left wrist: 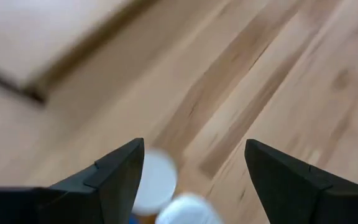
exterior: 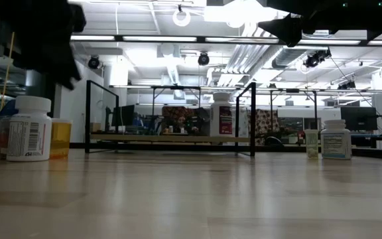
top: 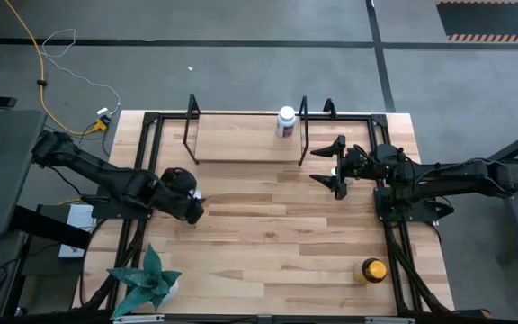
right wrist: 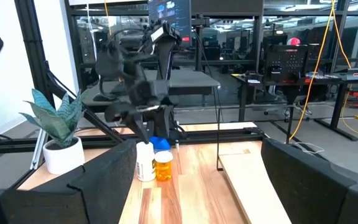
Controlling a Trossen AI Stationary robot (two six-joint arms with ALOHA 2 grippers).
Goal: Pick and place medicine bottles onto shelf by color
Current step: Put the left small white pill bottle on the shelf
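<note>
Next, my left gripper takes hold of the white bottle by its cap [left wrist: 186,213] to stock the shelf by color.
Three medicine bottles stand close together at the table's left: a white one [right wrist: 145,163], an orange one [right wrist: 164,167] and a blue-capped one [right wrist: 160,144] behind them. My left gripper [left wrist: 194,146] hangs open just above them, pointing steeply down, with two white caps [left wrist: 155,180] showing below its fingers. Another white bottle [top: 285,121] stands on the shelf [top: 245,160] near its right end. A larger amber bottle [top: 371,270] stands at the near right. My right gripper [top: 335,167] waits open and level, right of the shelf.
A teal spiky potted plant [top: 147,279] sits at the near left corner. The low view shows a white bottle with a pale label [exterior: 335,139] and a small container [exterior: 312,143] at the right. Bare wood [top: 277,234] lies between the arms.
</note>
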